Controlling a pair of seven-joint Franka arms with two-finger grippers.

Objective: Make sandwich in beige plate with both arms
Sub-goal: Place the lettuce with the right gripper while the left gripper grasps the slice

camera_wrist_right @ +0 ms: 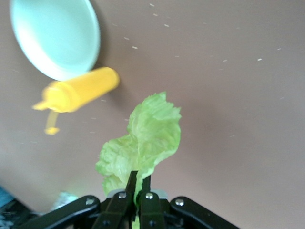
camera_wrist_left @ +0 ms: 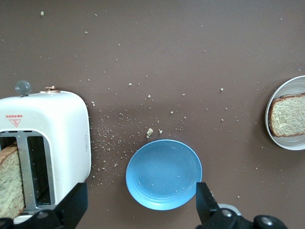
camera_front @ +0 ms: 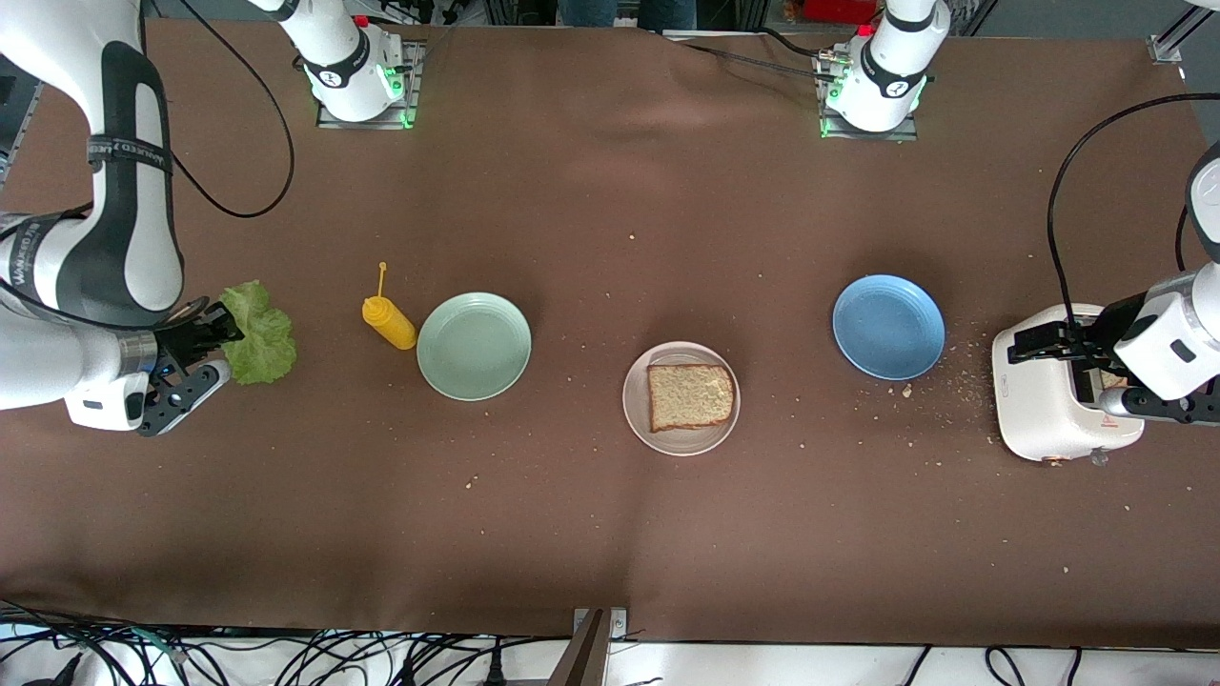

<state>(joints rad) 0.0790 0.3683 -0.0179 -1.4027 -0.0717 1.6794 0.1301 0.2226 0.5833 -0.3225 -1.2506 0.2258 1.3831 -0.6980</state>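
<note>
Next, the left gripper grabs the bread slice's end protruding from the toaster slot (camera_front: 1112, 382) (camera_wrist_left: 8, 183), to top the sandwich on the beige plate.
The beige plate (camera_front: 640, 419) sits mid-table with one toasted bread slice (camera_front: 691, 396) on it; both also show in the left wrist view, the plate (camera_wrist_left: 290, 86) and the slice (camera_wrist_left: 288, 115). My right gripper (camera_front: 229, 335) is shut on a green lettuce leaf (camera_front: 259, 335) near the right arm's end of the table; the right wrist view shows the leaf (camera_wrist_right: 145, 138) pinched in that gripper (camera_wrist_right: 140, 183). My left gripper (camera_front: 1077, 372) is open over the white toaster (camera_front: 1039, 410), its fingers (camera_wrist_left: 71, 205) spread wide. A second bread slice (camera_wrist_left: 9, 181) stands in a toaster slot.
A yellow squeeze bottle (camera_front: 389, 322) lies beside the mint-green plate (camera_front: 474, 345), between the lettuce and the beige plate. The empty blue plate (camera_front: 888, 326) sits between the beige plate and the toaster. Crumbs are scattered around the toaster and the blue plate.
</note>
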